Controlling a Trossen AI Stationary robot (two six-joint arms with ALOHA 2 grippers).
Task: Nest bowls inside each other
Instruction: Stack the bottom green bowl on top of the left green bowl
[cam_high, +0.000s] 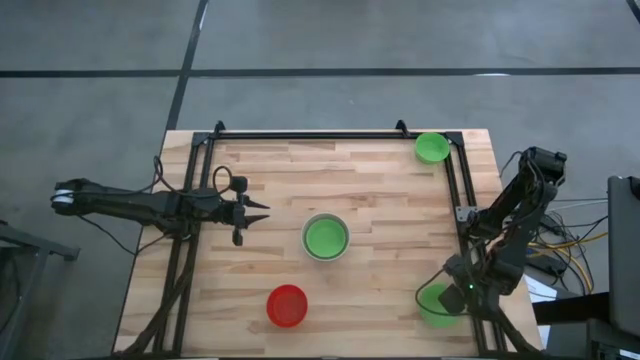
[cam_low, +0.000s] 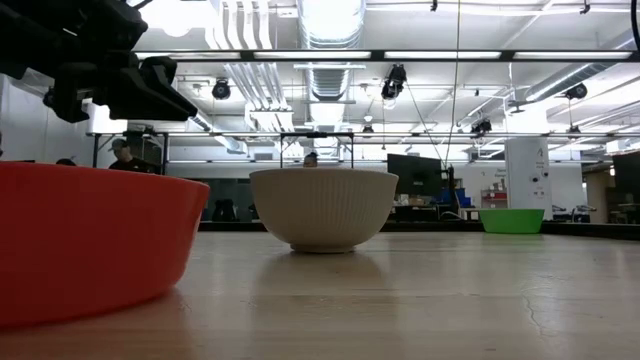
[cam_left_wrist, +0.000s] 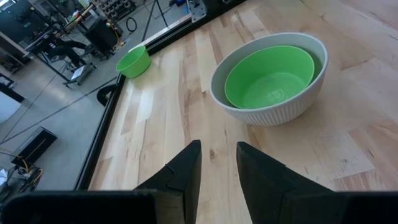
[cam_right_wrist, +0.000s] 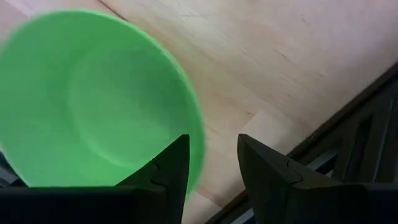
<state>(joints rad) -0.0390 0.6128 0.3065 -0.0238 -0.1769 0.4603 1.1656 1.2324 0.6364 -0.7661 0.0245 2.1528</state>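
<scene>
My right gripper grabs this green bowl by its rim (cam_right_wrist: 200, 144) next, to nest it inside the off-white ribbed bowl's stack.
An off-white ribbed bowl (cam_high: 326, 237) stands mid-table with a green bowl (cam_left_wrist: 270, 76) nested inside it. A red bowl (cam_high: 287, 305) rests on its base near the front edge. A second green bowl (cam_high: 432, 148) sits at the far right corner. A third green bowl (cam_right_wrist: 93, 99) stands at the near right. My right gripper (cam_right_wrist: 211, 140) hangs open over it, pointing down, with one finger above the inside and one outside the rim (cam_right_wrist: 198, 134). My left gripper (cam_left_wrist: 217, 165) hovers open to the left of the nested pair, with nothing between its fingers.
A black metal frame (cam_high: 452, 190) runs along the table's far, left and right edges, close beside the near right green bowl. Bare wood lies between the red bowl and the nested pair. Beyond the table is a workshop room with desks and screens.
</scene>
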